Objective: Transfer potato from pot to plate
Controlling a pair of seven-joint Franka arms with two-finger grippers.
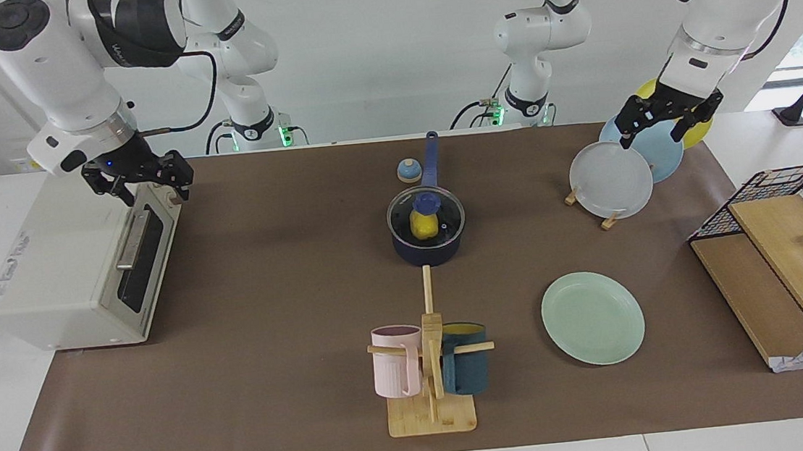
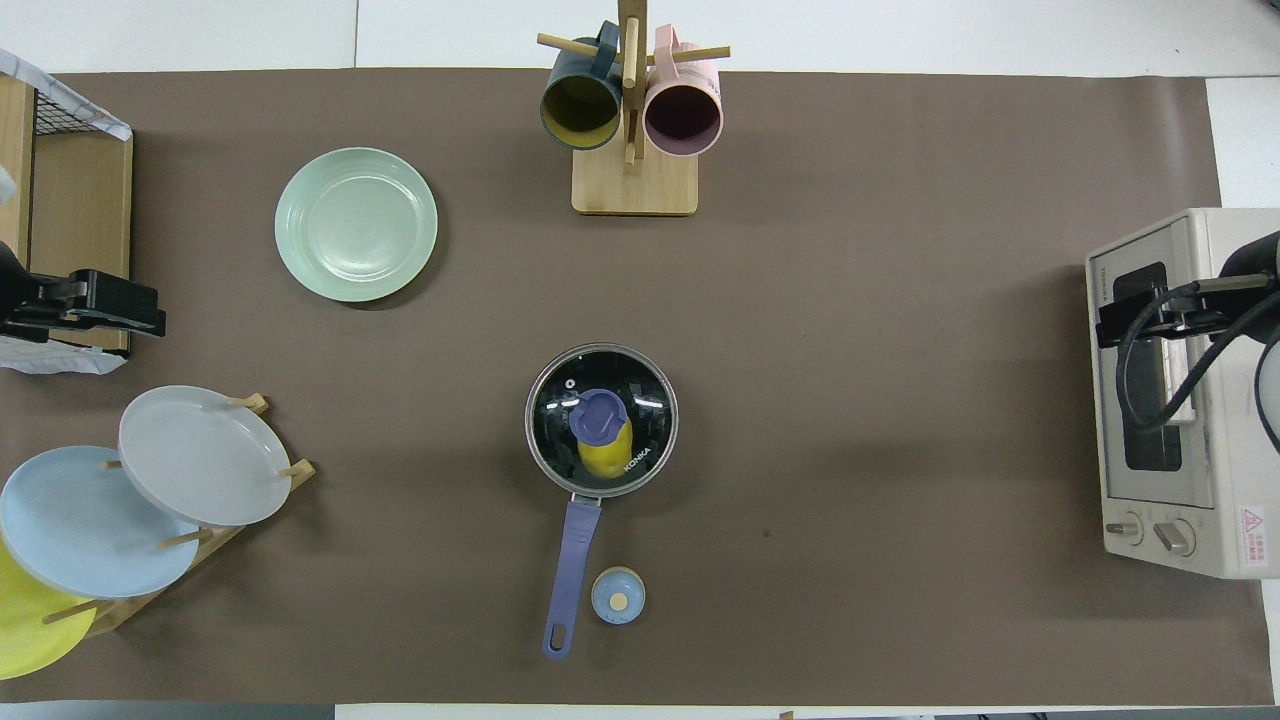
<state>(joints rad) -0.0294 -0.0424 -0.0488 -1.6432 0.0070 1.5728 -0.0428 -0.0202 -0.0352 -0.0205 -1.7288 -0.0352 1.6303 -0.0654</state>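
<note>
My right gripper should next grab the glass lid by its blue knob (image 2: pixel 598 415). Then it can uncover the potato inside the pot (image 2: pixel 548 405).
The navy pot (image 1: pixel 429 251) (image 2: pixel 548 405) stands mid-table with its handle pointing toward the robots. A glass lid with a blue knob (image 1: pixel 426 201) (image 2: pixel 598 415) sits on it. The yellow potato (image 1: pixel 425 226) (image 2: pixel 606 458) shows through the lid, inside the pot. The mint-green plate (image 1: pixel 592 318) (image 2: pixel 356 224) lies bare, farther from the robots than the pot and toward the left arm's end. My left gripper (image 1: pixel 655 136) (image 2: pixel 110 306) is open and empty near the plate rack. My right gripper (image 1: pixel 151 191) (image 2: pixel 1140 322) is open and empty over the toaster oven.
A toaster oven (image 1: pixel 79 275) stands at the right arm's end. A rack holds grey (image 1: pixel 612 179), light blue and yellow plates. A wooden mug stand (image 1: pixel 428 368) carries a pink and a teal mug. A small blue bell (image 1: pixel 408 171) sits beside the pot handle. A wire basket (image 1: pixel 799 198) with wooden boards stands at the left arm's end.
</note>
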